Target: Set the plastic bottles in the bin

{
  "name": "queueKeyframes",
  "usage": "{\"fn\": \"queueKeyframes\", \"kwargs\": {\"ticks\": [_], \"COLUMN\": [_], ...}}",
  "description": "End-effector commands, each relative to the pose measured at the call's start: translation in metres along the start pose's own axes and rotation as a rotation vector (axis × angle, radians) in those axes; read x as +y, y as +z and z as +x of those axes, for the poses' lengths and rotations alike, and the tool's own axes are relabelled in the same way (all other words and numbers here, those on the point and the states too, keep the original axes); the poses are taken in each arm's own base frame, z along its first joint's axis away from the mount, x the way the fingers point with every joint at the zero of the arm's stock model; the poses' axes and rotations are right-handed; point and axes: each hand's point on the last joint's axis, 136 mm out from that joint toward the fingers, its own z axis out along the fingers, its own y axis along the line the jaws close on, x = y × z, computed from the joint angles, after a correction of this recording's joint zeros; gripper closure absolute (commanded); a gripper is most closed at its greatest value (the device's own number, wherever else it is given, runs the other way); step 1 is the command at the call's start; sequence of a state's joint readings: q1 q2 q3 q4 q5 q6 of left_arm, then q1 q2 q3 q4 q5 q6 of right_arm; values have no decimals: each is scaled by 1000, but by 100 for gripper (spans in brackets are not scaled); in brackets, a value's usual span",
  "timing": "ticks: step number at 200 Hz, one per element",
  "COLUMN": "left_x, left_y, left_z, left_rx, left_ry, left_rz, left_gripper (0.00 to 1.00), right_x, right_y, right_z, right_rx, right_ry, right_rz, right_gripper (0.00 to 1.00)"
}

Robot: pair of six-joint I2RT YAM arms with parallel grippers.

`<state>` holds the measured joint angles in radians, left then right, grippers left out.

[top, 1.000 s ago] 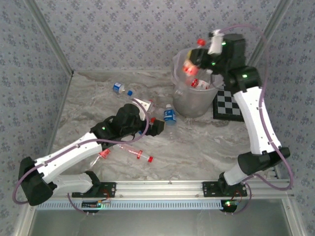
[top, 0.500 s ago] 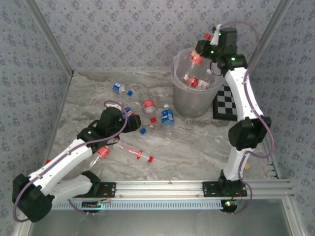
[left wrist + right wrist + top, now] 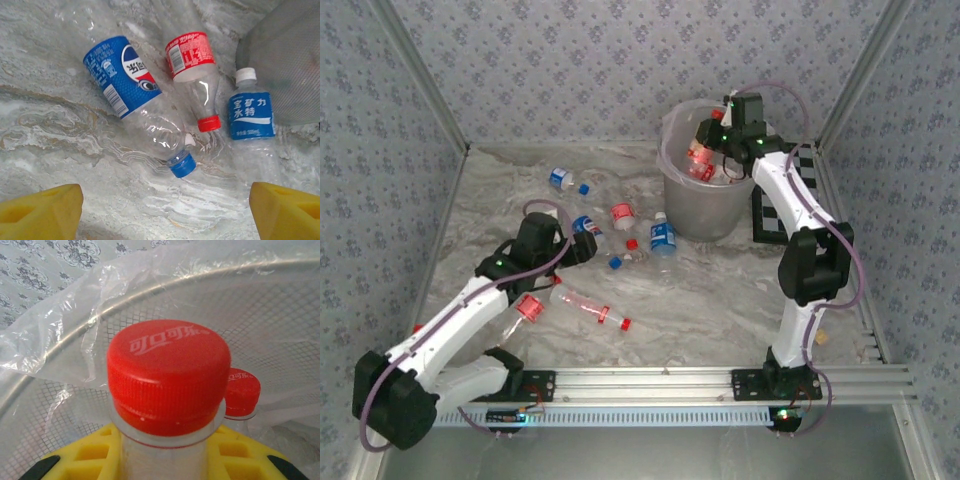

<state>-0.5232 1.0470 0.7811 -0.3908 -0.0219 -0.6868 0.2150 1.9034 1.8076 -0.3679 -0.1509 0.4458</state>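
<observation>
My right gripper should open now: the red-capped bottle is hanging inside the bin's rim, and the bin's bag-lined mesh side is around the bottle.
Several plastic bottles lie on the marble table. A blue-labelled bottle (image 3: 132, 95) with a blue cap lies just ahead of my left gripper (image 3: 162, 215), which is open with nothing between its yellow fingertips (image 3: 42, 210). Beside it lie a red-labelled bottle (image 3: 192, 65) and a white-capped blue one (image 3: 251, 115). From above, my left gripper (image 3: 570, 247) sits beside that blue bottle (image 3: 585, 228). My right gripper (image 3: 165, 460) is shut on the neck of a red-capped bottle (image 3: 167, 375), held over the bin (image 3: 705, 210). The bin's bag-lined mesh wall (image 3: 280, 315) surrounds another red-capped bottle (image 3: 241, 390).
More bottles (image 3: 585, 305) lie at the back left (image 3: 563, 180) and near the left forearm. A checkerboard (image 3: 780, 215) lies right of the bin. Patterned walls close in the table on three sides, and a metal rail (image 3: 650, 380) runs along the front.
My left arm pulled back to the left, off the bottle cluster, its jaws narrowing a little. My right gripper carried its bottle left and down into the bin's mouth.
</observation>
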Motion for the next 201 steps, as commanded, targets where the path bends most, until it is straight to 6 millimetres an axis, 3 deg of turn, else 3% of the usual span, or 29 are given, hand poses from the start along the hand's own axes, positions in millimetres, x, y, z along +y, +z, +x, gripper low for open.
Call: {"fn": "queueKeyframes", "kwargs": {"ticks": [1,16,49,99,140,201], "left_x": [-15,-15,-22,-12,-15,-26], "left_y": [0,5,18,45,68,111], "left_z": [-12,-12,-14,-13,-6,8], "left_rx": [-2,16,45,61,97,142], "left_ry": [17,11,-34,-129,-172,-262], "left_rz": [42,27,33,-45,-65,-86], "left_gripper": [11,7,0,0,0,0], "right_x": [-7,1,13,20,21,18], "right_y": [6,-11,-69,-162,-209,-235], "right_z": [24,9,-28,-48,-23,46], "right_rx": [58,29,-55,-132,-132,-6], "right_ry": [-9,-36,-105,-193,-198,-140], "right_rz": [60,66,137,164,108,-36], "right_gripper": [77,64,24,11,9,9]}}
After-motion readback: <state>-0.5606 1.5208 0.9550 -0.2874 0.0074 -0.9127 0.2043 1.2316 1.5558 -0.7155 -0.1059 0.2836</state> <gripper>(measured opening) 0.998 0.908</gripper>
